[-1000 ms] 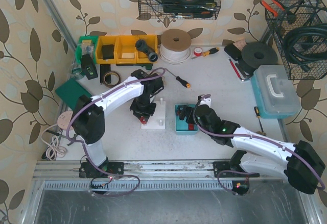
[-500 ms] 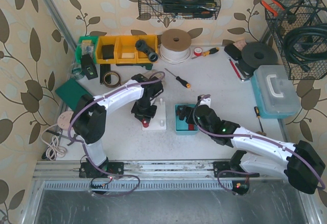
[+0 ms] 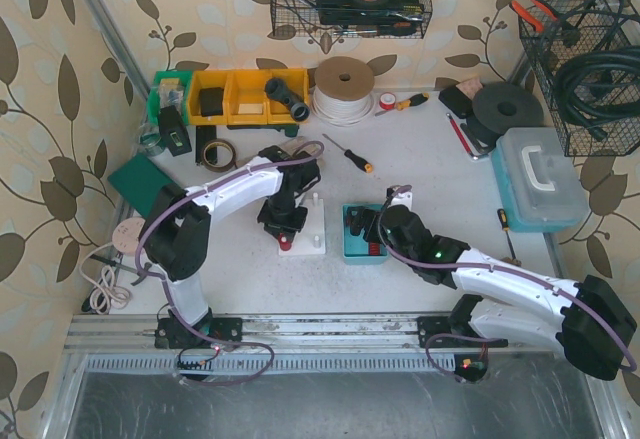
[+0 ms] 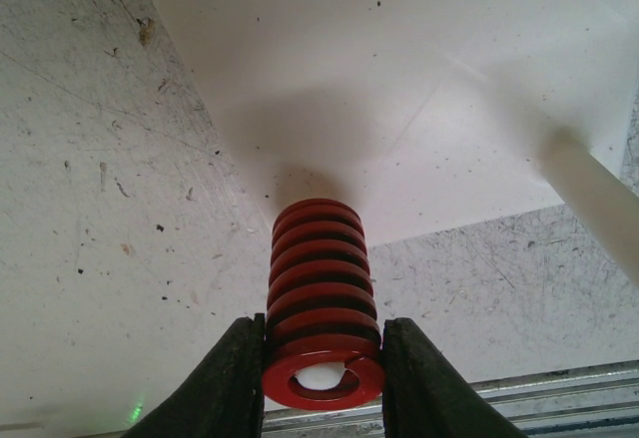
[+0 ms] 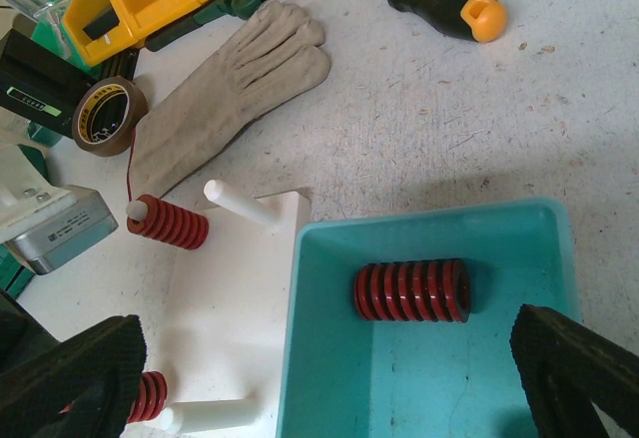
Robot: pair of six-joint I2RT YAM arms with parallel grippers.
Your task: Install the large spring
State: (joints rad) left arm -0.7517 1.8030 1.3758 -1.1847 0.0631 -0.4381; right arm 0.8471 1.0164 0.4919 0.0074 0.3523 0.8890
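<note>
My left gripper is ready to open and should let go now, because the peg's tip shows inside the top ring of the spring.
In the left wrist view a large red spring (image 4: 321,298) stands over a white peg on the white base (image 4: 399,79). The peg's tip shows inside the spring's top ring. My left gripper (image 4: 322,373) is shut on the spring's top coils. In the top view the left gripper (image 3: 286,231) is over the base's near-left corner, where the spring (image 3: 287,244) shows. My right gripper (image 5: 329,358) is open wide and empty above the teal tray (image 5: 519,219), which holds another red spring (image 5: 412,291) lying on its side. A third spring (image 5: 168,222) sits on the far-left peg.
Two bare white pegs (image 5: 238,204) stand on the base. A glove (image 5: 230,99), a tape roll (image 5: 105,116) and a screwdriver (image 5: 439,7) lie behind it. Yellow bins (image 3: 235,96), a wire spool (image 3: 344,89) and a clear box (image 3: 538,177) stand farther off.
The left gripper has moved down, lowering the spring onto the near-left peg, then slowed. The right arm has not moved.
</note>
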